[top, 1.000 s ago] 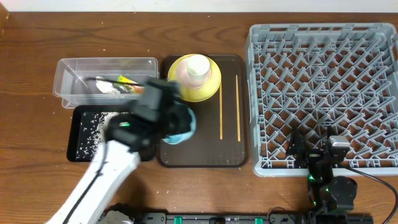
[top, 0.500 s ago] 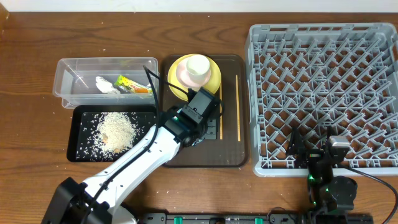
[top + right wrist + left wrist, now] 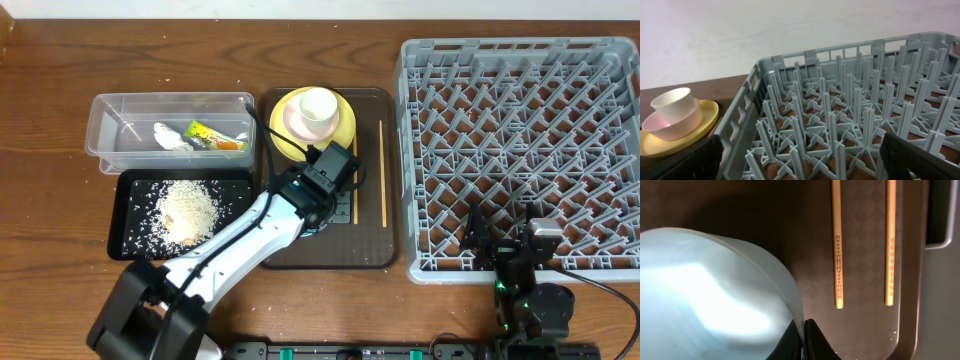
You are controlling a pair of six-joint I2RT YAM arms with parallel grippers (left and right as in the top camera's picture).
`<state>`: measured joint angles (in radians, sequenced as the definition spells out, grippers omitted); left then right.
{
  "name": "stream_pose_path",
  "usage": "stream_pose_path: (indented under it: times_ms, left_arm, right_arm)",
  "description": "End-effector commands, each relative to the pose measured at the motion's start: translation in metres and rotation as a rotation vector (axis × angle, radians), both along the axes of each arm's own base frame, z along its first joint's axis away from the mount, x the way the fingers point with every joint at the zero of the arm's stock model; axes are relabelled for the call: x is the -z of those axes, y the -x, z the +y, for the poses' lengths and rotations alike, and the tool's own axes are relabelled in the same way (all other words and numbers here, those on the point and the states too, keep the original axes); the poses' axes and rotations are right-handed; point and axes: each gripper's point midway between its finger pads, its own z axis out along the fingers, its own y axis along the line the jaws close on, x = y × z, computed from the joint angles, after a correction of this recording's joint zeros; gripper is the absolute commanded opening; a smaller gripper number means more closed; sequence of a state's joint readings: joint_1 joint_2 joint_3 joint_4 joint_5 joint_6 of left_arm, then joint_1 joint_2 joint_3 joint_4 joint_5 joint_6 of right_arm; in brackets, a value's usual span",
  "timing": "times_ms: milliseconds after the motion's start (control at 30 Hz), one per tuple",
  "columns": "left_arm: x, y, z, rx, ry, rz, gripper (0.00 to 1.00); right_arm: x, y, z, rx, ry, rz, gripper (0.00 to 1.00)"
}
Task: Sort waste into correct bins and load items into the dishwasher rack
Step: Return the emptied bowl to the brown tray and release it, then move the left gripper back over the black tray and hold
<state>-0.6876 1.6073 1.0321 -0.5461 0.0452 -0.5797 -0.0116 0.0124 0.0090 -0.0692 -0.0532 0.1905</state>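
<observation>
The light-blue bowl point(image 3: 715, 290) would settle on the flat brown serving tray, clear of the chopsticks, so it is now time to open my left gripper.
My left gripper point(image 3: 322, 205) hangs over the brown serving tray point(image 3: 375, 250). In the left wrist view its fingers point(image 3: 804, 340) are pinched on the rim of the light-blue bowl point(image 3: 715, 290), which the arm hides from overhead. Two chopsticks point(image 3: 837, 245) lie just right of the bowl, and both show overhead point(image 3: 382, 170). The yellow plate point(image 3: 340, 140) holds the pink bowl point(image 3: 295, 120) and white cup point(image 3: 318, 105). The wrapper point(image 3: 215, 135) and tissue point(image 3: 168, 135) lie in the clear tub point(image 3: 110, 130). Rice scraps point(image 3: 190, 210) lie in the black tray point(image 3: 135, 185). My right gripper point(image 3: 800, 160) is open and empty at the front edge of the rack point(image 3: 520, 140).
The grey rack point(image 3: 840, 115) fills the right side of the table and holds nothing. The stacked plate, bowl and cup also show in the right wrist view point(image 3: 675, 120). Bare wooden table lies left of the tub and black tray.
My left arm has swung right from the edge of the black tray to over the brown tray, carrying the blue bowl. The rice pile on the black tray is now uncovered. The right arm has not moved.
</observation>
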Motion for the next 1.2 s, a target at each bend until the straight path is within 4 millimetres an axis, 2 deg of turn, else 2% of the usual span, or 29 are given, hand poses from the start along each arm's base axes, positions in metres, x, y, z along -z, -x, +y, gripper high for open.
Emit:
stream_pose_path:
  times_ms: [0,200,333,433,500,733,833,1000,1100,1167]
  left_arm:
    - [-0.005,-0.008,-0.002,-0.013,0.000,-0.027,0.06]
    - [-0.005,-0.009,-0.003,-0.014,0.003,-0.030,0.07]
    - [-0.005,-0.009,-0.002,-0.013,0.002,-0.029,0.17]
    - [-0.005,-0.008,-0.002,-0.013,0.001,-0.027,0.17]
    - [-0.005,-0.008,-0.002,-0.013,0.001,-0.028,0.24]
    - [-0.007,-0.015,0.002,-0.033,0.009,-0.036,0.26]
    - [-0.015,-0.021,0.010,-0.058,0.023,-0.037,0.26]
    - [-0.047,-0.040,0.034,-0.120,0.063,-0.084,0.26]
    - [-0.068,-0.051,0.062,-0.196,0.084,-0.129,0.26]
    - [-0.081,-0.055,0.087,-0.264,0.090,-0.149,0.26]
  right_arm:
    - [0.001,0.000,-0.001,0.004,0.004,0.001,0.99]
    - [0.001,0.000,-0.001,0.004,0.004,0.001,0.99]
    - [0.001,0.000,-0.001,0.004,0.004,0.001,0.99]
    - [0.001,0.000,-0.001,0.004,0.004,0.001,0.99]
    - [0.001,0.000,-0.001,0.004,0.004,0.001,0.99]
    - [0.001,0.000,-0.001,0.004,0.004,0.001,0.99]
    - [0.001,0.000,-0.001,0.004,0.004,0.001,0.99]
    - [0.001,0.000,-0.001,0.004,0.004,0.001,0.99]
    - [0.001,0.000,-0.001,0.004,0.004,0.001,0.99]
    - [0.001,0.000,-0.001,0.004,0.004,0.001,0.99]
